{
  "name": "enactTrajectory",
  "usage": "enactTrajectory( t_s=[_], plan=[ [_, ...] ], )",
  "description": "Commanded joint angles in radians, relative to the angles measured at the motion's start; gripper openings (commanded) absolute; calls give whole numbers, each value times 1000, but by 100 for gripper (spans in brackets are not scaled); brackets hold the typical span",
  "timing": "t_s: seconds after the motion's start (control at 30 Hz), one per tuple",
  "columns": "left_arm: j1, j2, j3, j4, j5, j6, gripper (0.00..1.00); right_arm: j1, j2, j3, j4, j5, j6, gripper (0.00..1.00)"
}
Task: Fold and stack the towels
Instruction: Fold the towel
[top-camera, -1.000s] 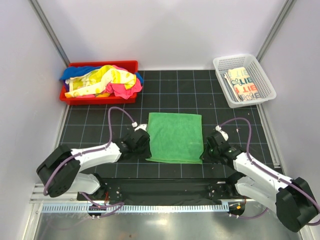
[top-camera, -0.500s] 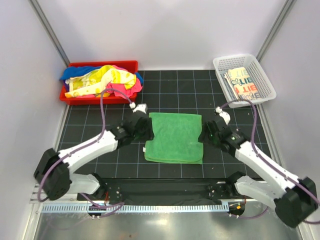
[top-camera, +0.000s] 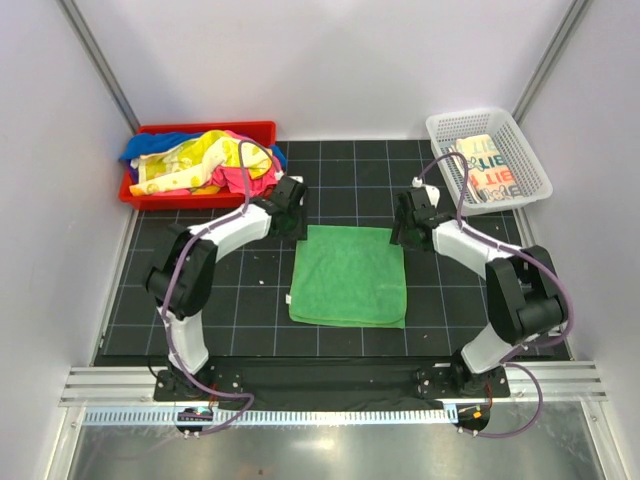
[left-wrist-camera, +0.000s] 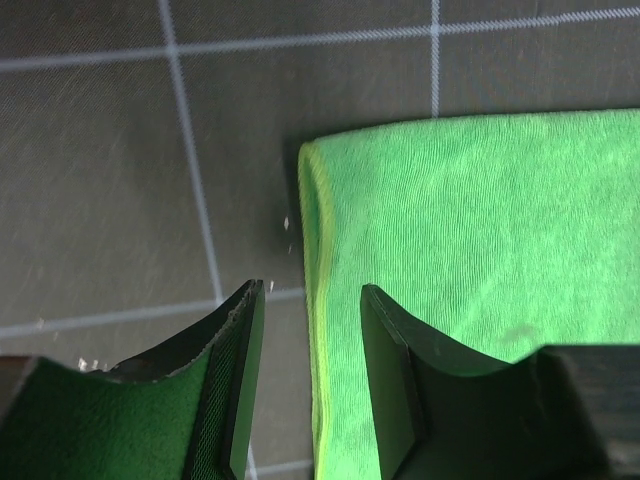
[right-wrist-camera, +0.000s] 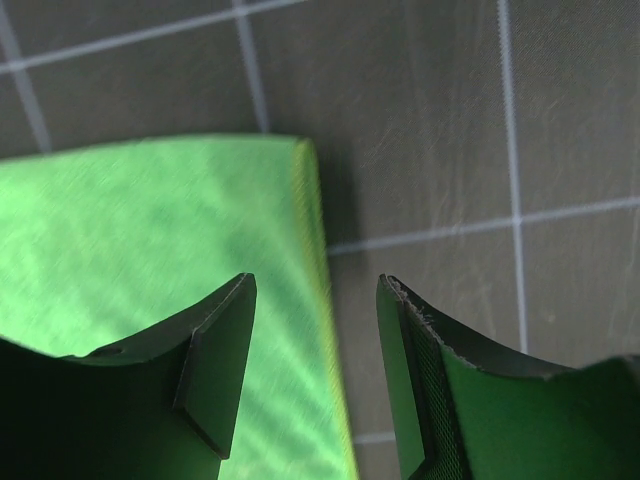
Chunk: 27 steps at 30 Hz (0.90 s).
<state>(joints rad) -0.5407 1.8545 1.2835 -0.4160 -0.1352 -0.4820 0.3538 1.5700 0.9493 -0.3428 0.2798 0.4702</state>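
I will next use my right gripper to grab the green towel's far corner (top-camera: 398, 238) (right-wrist-camera: 311, 205), so that I can fold it toward the near edge of the towel.
A plain green towel (top-camera: 348, 275) lies flat in the middle of the black grid mat. My left gripper (top-camera: 293, 222) is open at the towel's far left corner. In the left wrist view its jaws (left-wrist-camera: 312, 288) straddle the left edge of the green towel (left-wrist-camera: 480, 220) without closing on it. My right gripper (top-camera: 402, 225) is open at the far right corner. In the right wrist view its jaws (right-wrist-camera: 316, 280) straddle the right edge of the green towel (right-wrist-camera: 150, 220). A heap of yellow, pink and blue towels (top-camera: 205, 160) fills the red tray. A folded cream lettered towel (top-camera: 487, 168) lies in the white basket.
The red tray (top-camera: 255, 127) stands at the far left of the mat. The white mesh basket (top-camera: 440, 150) stands at the far right. Grey walls close in the sides and back. The arm bases sit at the near edge.
Both grippers have moved from the towel's near corners along its sides to its far corners. The green towel lies in about the same place.
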Motion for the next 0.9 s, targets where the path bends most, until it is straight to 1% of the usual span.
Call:
enactTrajectory(
  t_s=[0.0, 0.13, 0.23, 0.4, 0.57, 0.77, 0.8, 0.87],
  plan=[
    [19, 46, 66, 31, 45, 66, 47, -35, 44, 54, 125, -20, -47, 58],
    [50, 107, 85, 48, 46, 68, 47, -45, 117, 89, 149, -44, -48, 57],
    [59, 117, 79, 66, 37, 69, 47, -53, 151, 92, 163, -31, -42, 56],
    [71, 124, 57, 135, 49, 60, 47, -68, 177, 103, 176, -21, -35, 52],
    [73, 138, 50, 175, 74, 46, 47, -76, 202, 109, 197, -19, -33, 52],
    [73, 169, 60, 174, 75, 43, 46, -84, 225, 111, 215, -44, -28, 52],
    [73, 172, 60, 175, 74, 43, 46, -82, 228, 111, 220, -45, -28, 49],
    [74, 179, 59, 178, 66, 39, 46, -82, 226, 109, 225, -41, -28, 48]
  ],
)
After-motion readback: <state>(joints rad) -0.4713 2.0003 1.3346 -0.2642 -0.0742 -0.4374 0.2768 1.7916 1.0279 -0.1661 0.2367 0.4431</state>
